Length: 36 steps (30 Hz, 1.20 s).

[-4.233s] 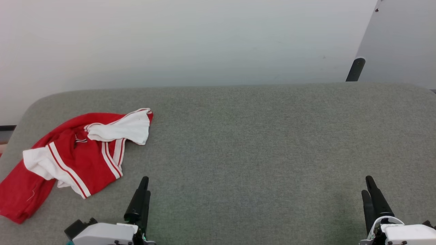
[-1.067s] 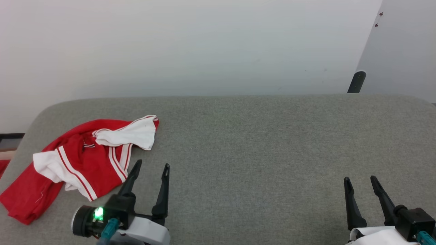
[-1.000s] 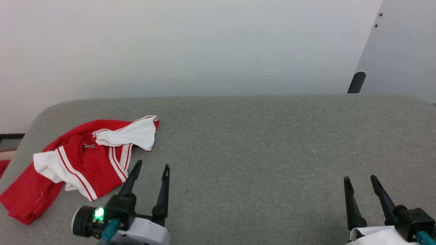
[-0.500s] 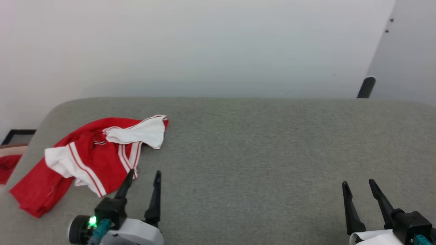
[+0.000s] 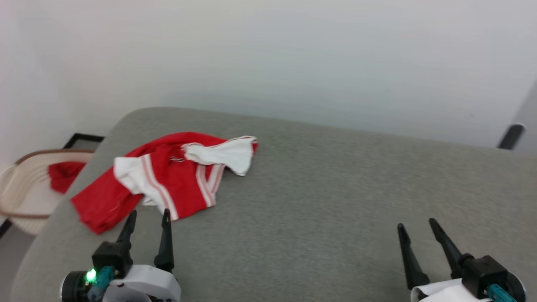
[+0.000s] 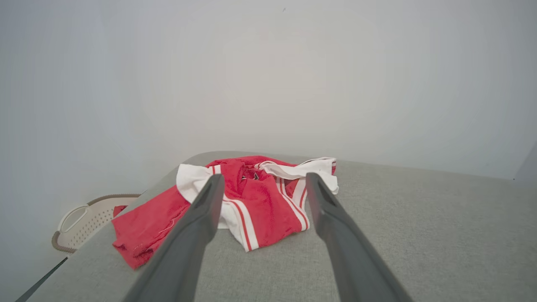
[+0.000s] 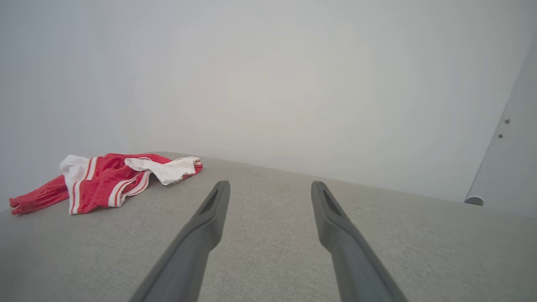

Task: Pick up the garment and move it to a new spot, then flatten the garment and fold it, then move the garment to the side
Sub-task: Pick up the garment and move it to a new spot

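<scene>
My left gripper is about to grab the garment by the red fold [image 5: 168, 169] [image 6: 235, 182] between its white sleeves, and then I will carry the garment to a new spot.
The garment [image 5: 168, 178], a red jersey T-shirt with white sleeves and red-white stripe trim, lies crumpled near the left end of the grey table [image 5: 335, 188]; its number is hidden in the folds. My left gripper [image 5: 149, 212] stands open just in front of the jersey's near edge, not touching it. Through the left wrist view the garment [image 6: 260, 201] shows between and beyond the spread fingers. My right gripper [image 5: 416, 223] is open and empty at the table's front right, far from the garment [image 7: 109, 178].
A beige basket [image 5: 25, 188] holding a plain red cloth [image 5: 63, 174] stands on the floor past the table's left end; the basket [image 6: 86, 220] also appears in the left wrist view. A white wall runs behind the table. A dark post [image 5: 509, 136] stands at far right.
The head camera has turned left, bringing the basket into view. Both grippers have stayed open; the left gripper now sits closer to the jersey's near edge.
</scene>
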Tool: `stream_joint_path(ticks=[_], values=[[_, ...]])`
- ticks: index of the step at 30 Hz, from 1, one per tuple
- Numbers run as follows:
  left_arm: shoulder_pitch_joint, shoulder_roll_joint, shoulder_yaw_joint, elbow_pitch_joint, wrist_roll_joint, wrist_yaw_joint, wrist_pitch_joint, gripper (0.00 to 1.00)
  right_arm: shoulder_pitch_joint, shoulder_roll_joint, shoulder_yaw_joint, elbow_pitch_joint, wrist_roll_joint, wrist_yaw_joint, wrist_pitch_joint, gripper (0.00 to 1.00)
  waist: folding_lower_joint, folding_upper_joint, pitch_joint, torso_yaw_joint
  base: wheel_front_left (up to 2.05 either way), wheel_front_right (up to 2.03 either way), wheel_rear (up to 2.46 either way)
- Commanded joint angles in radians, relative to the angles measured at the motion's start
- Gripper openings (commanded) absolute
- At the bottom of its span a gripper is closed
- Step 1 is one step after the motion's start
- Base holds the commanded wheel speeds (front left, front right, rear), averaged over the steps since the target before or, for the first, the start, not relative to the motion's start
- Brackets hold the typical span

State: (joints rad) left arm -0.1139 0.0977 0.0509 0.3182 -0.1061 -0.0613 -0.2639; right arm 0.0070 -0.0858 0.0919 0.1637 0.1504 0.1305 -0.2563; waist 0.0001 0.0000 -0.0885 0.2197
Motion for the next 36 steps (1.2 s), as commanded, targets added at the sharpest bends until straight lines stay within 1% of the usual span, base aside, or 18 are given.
stream_joint_path(ticks=[1, 5, 9, 13, 17, 20, 25, 30, 31, 34, 36], values=[[0.000, 0.003, 0.004, 0.003, -0.001, 0.003, 0.000, 1.00, -0.008, 0.001, 0.006, 0.003, 0.006, 0.000, -0.002, 1.00, -0.0001, 0.0000, -0.011, 0.063, 0.00, 0.00, 0.00], [-0.001, -0.001, 0.016, 0.009, -0.015, -0.002, 0.000, 1.00, -0.020, 0.000, 0.021, 0.015, 0.007, 0.000, -0.003, 1.00, -0.0001, 0.0000, -0.013, 0.109, 0.00, 0.00, 0.00], [-0.016, 0.000, 0.023, 0.014, -0.022, -0.009, 0.000, 1.00, -0.029, 0.003, 0.023, 0.021, 0.006, 0.000, -0.004, 1.00, -0.0001, 0.0000, -0.009, 0.128, 0.00, 0.00, 0.00], [-0.052, 0.011, 0.016, 0.032, -0.046, -0.030, 0.002, 1.00, -0.036, -0.003, 0.028, 0.022, 0.005, 0.000, -0.004, 1.00, -0.0001, 0.0000, 0.008, 0.121, 0.00, 0.00, 0.00], [-0.126, 0.044, 0.013, 0.045, -0.085, -0.048, 0.050, 1.00, -0.044, -0.011, 0.030, 0.017, 0.001, 0.000, 0.003, 1.00, -0.0001, 0.0000, 0.045, 0.086, 0.00, 0.00, 0.00], [-0.194, 0.088, 0.004, 0.050, -0.128, -0.062, 0.126, 1.00, -0.058, -0.020, 0.031, 0.004, -0.005, 0.000, 0.009, 1.00, -0.0001, 0.0000, 0.088, 0.048, 0.00, 0.00, 0.00], [-0.332, 0.178, -0.005, 0.072, -0.231, -0.071, 0.277, 1.00, -0.100, -0.047, 0.027, -0.022, -0.004, 0.000, 0.017, 1.00, -0.0001, 0.0000, 0.204, -0.027, 0.00, 0.00, 0.00], [-0.472, 0.270, -0.048, 0.140, -0.346, -0.070, 0.459, 1.00, -0.151, -0.066, 0.022, -0.038, -0.002, 0.000, 0.015, 1.00, -0.0001, 0.0000, 0.307, -0.092, 0.00, 0.00, 0.00], [-0.496, 0.282, -0.052, 0.157, -0.378, -0.070, 0.497, 1.00, -0.160, -0.069, 0.023, -0.041, -0.002, 0.000, 0.014, 1.00, -0.0001, 0.0000, 0.326, -0.103, 0.00, 0.00, 0.00], [-0.569, 0.327, -0.061, 0.214, -0.428, -0.070, 0.595, 1.00, -0.189, -0.075, 0.032, -0.044, -0.001, 0.000, 0.010, 1.00, -0.0001, 0.0000, 0.372, -0.135, 0.00, 0.00, 0.00], [-0.608, 0.340, -0.067, 0.249, -0.457, -0.070, 0.655, 1.00, -0.205, -0.079, 0.035, -0.044, 0.000, 0.000, 0.008, 1.00, -0.0001, 0.0000, 0.396, -0.149, 0.00, 0.00, 0.00]])
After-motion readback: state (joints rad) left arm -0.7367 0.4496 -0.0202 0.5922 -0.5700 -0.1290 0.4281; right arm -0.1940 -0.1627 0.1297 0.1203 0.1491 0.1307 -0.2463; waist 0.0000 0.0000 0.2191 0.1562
